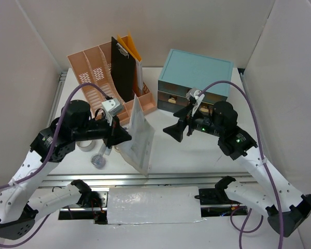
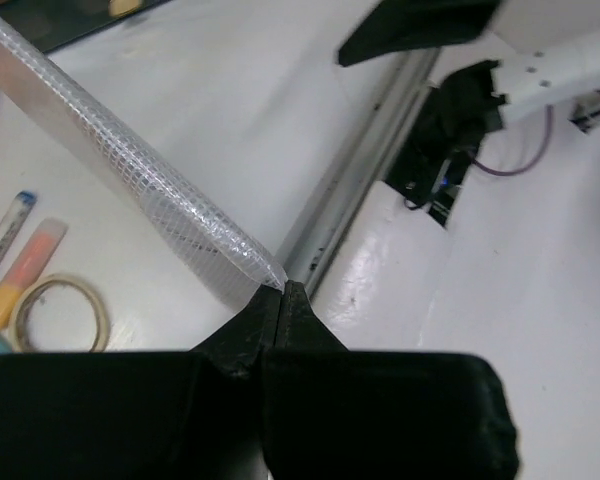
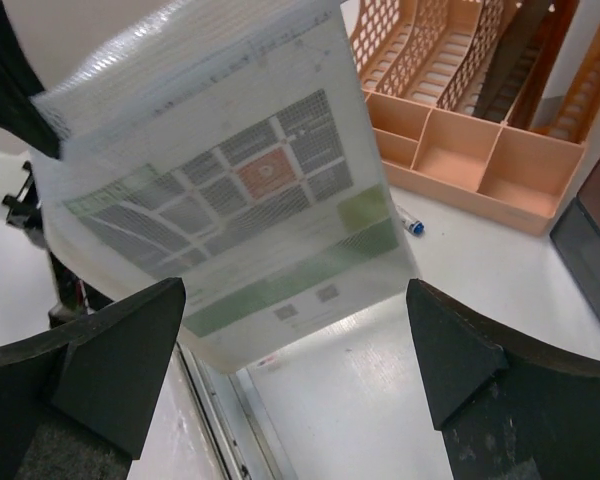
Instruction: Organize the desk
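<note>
Next, the right gripper grabs the pouch's edge opposite my left gripper, so the pouch's bottom stays free to go upright into the file organizer.
Above the white desk is a clear mesh document pouch with a printed sheet inside, held up in the air by my left gripper. My left gripper is shut on the pouch's upper left corner. In the left wrist view the closed fingertips pinch the end of the pouch. My right gripper is open and empty, to the right of the pouch and facing it. In the right wrist view the pouch hangs ahead of the open gripper, apart from both fingers.
A pink slotted file organizer with a black clipboard stands at the back left. A teal drawer cabinet is at the back right. A tape roll, an orange highlighter and a pen lie on the desk.
</note>
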